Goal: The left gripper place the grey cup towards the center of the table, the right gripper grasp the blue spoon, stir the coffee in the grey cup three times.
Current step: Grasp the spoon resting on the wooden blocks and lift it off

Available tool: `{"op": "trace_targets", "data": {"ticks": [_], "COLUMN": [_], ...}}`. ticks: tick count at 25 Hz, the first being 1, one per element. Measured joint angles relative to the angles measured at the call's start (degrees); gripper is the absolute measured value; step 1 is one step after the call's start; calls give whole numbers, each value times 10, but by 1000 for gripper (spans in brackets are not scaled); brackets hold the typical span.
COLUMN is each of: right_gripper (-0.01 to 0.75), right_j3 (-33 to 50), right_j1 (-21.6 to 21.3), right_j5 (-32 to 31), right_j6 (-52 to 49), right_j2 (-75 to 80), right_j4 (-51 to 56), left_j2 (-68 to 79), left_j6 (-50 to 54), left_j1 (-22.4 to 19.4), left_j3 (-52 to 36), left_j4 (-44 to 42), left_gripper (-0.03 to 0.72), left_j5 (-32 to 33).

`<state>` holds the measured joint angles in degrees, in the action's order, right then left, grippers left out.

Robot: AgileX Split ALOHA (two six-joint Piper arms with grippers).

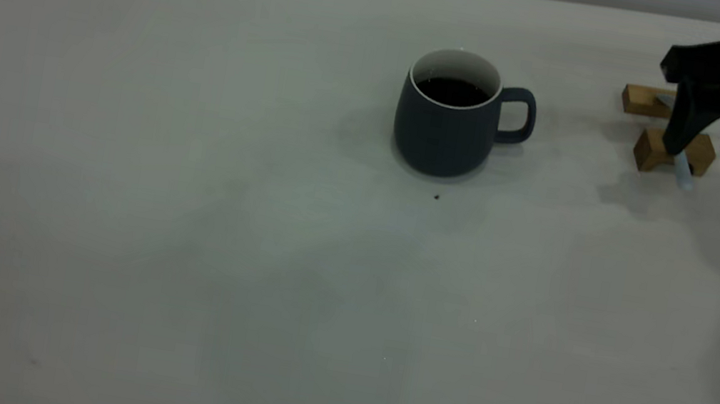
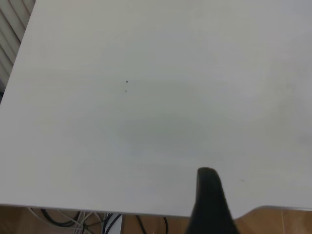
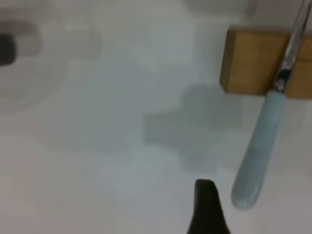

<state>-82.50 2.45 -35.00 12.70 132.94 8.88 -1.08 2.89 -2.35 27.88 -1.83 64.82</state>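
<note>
I need to grab the blue spoon by its pale handle [image 1: 684, 172] with my right gripper next. Then the blue spoon can stir the coffee in the grey cup [image 1: 445, 129].
The grey cup [image 1: 445, 129] stands upright near the middle of the table [image 1: 184, 217], handle turned to the right, with dark coffee [image 1: 453, 91] inside. The blue spoon [image 3: 258, 151] lies across two wooden blocks at the far right, and its pale handle end [image 1: 684, 174] sticks out past the nearer block. My right gripper [image 1: 700, 153] hangs open over the spoon with a finger on either side of the handle, not touching it; one fingertip [image 3: 207, 204] shows beside the handle. Of the left gripper only one dark finger [image 2: 209, 200] shows, high over bare table near its edge, holding nothing.
Two small wooden blocks [image 1: 647, 101] [image 1: 671, 152] carry the spoon at the far right; the nearer one [image 3: 248, 63] is under the metal stem. A tiny dark speck [image 1: 436, 197] lies in front of the cup. Cables hang below the table edge [image 2: 97, 219].
</note>
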Motion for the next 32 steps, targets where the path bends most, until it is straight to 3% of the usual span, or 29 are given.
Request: {"op": "trace_targets", "data": {"ticks": [19,23,28,32], "right_gripper": [574,447,117,120], "right_j3": [-21,-22,-22,-22], "right_j1": [0,0,0,0], "right_j5": [55,56,56,40], "right_j6": [-1,-1,-1,-3], "right_j2": [70,70,70,56], "right_j4": [3,3,3,2], "left_j2": [0,0,0,0], "left_j6": [0,0,0,0], "left_j1": [0,0,0,0], "left_j3": [0,0,0,0], "left_j4": [0,0,0,0], "left_gripper": [585,585,585,585], "left_j5": [0,0,0,0]}}
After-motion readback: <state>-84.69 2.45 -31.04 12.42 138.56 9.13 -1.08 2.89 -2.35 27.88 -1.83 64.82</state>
